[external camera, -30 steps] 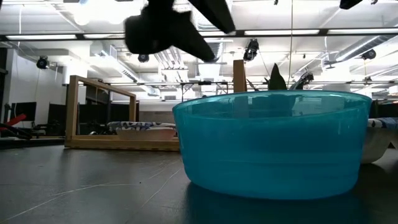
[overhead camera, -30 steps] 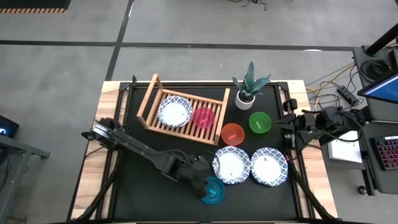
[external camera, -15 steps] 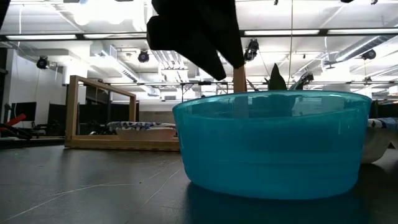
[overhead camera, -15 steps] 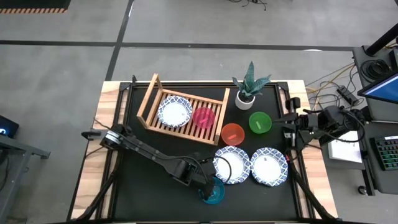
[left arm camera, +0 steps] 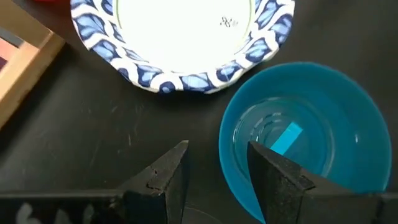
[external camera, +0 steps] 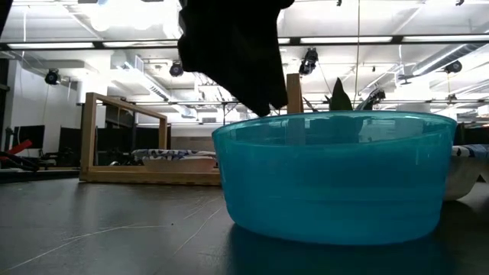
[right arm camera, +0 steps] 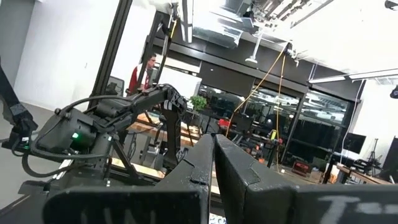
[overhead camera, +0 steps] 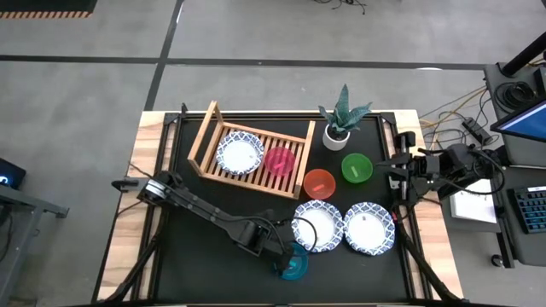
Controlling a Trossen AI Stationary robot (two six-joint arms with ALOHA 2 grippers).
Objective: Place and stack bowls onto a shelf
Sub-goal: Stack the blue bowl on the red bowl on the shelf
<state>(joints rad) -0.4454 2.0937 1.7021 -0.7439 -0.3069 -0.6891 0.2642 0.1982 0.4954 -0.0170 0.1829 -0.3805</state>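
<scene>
The teal bowl should next be picked up by its rim point(left arm camera: 224, 150) with my left gripper, so that it can be stacked into the pink bowl on the shelf.
The teal bowl point(overhead camera: 295, 264) stands on its base on the black mat near the table's near edge, and it fills the low view point(external camera: 332, 176). My left gripper point(left arm camera: 217, 147) is open just above the bowl's left rim point(left arm camera: 227, 140), one finger over the inside and one outside. Its dark tip point(external camera: 263, 107) reaches down to about rim height. On the wooden shelf point(overhead camera: 205, 136) sit one blue-rimmed white bowl point(overhead camera: 240, 152) and the pink bowl point(overhead camera: 279, 159). My right gripper point(right arm camera: 213, 155) is shut and waits at the table's right edge point(overhead camera: 401, 175).
Two more blue-rimmed white bowls point(overhead camera: 317, 226) point(overhead camera: 368, 228) lie right of the teal one, the nearer almost against it point(left arm camera: 186, 43). The red bowl point(overhead camera: 319, 182) and green bowl point(overhead camera: 357, 167) stand beside the shelf. The potted plant point(overhead camera: 339, 128) is at the far edge.
My left gripper has moved toward the teal bowl and come down, from above the mat at its left to over its left rim. The bowl has stayed where it was.
</scene>
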